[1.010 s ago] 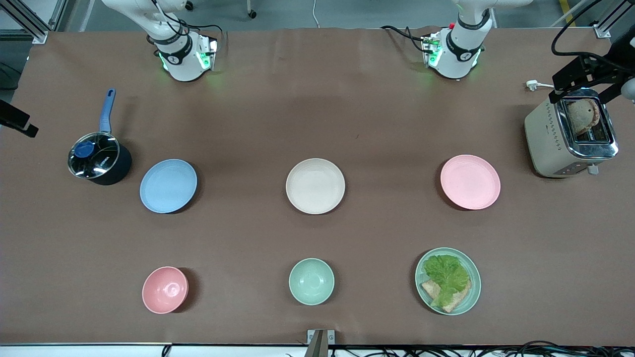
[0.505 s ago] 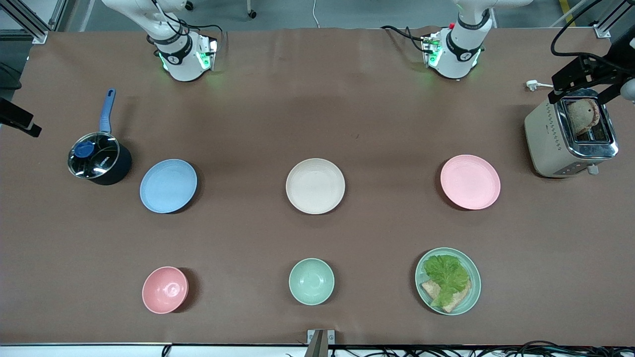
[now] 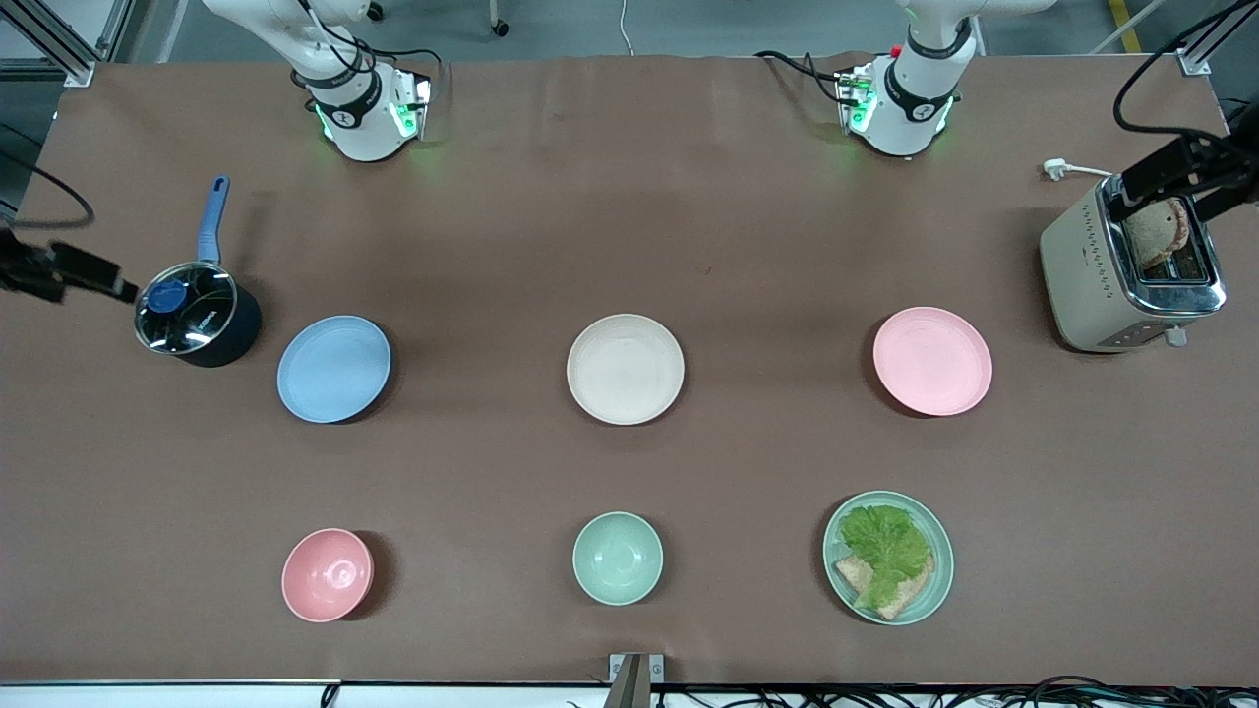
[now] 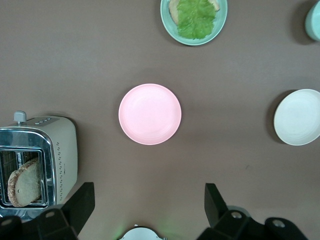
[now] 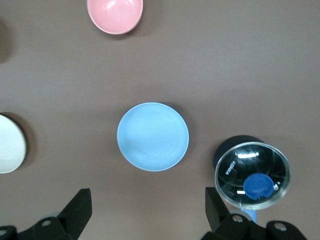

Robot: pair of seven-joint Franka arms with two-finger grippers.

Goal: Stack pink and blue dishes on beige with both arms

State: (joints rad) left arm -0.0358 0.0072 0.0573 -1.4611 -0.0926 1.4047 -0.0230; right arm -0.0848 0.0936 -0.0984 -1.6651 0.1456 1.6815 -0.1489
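The blue plate needs to be stacked on the cream-beige plate [image 3: 625,369], so my right gripper needs to grab the blue plate by its rim [image 3: 279,370].
Three plates lie in a row across the table's middle. The pale blue plate [image 3: 333,369] is toward the right arm's end, the cream-beige plate [image 3: 625,369] in the centre, and the pale pink plate [image 3: 931,360] toward the left arm's end. My right gripper [image 5: 148,202] hangs high beside the pot, open and empty, with the blue plate [image 5: 153,136] below it. High over the toaster, my left gripper [image 4: 148,200] is also open and empty, and the pink plate [image 4: 150,114] shows under it. Neither gripper touches a plate.
A dark lidded pot [image 3: 197,315] with a blue handle stands beside the blue plate. A toaster [image 3: 1131,265] holding bread stands near the pink plate. Nearer the front camera sit a pink bowl [image 3: 327,574], a mint-green bowl [image 3: 618,558] and a mint plate with lettuce and bread [image 3: 888,557].
My right hand has moved lower. My left hand has shifted slightly over the toaster. No plate has moved.
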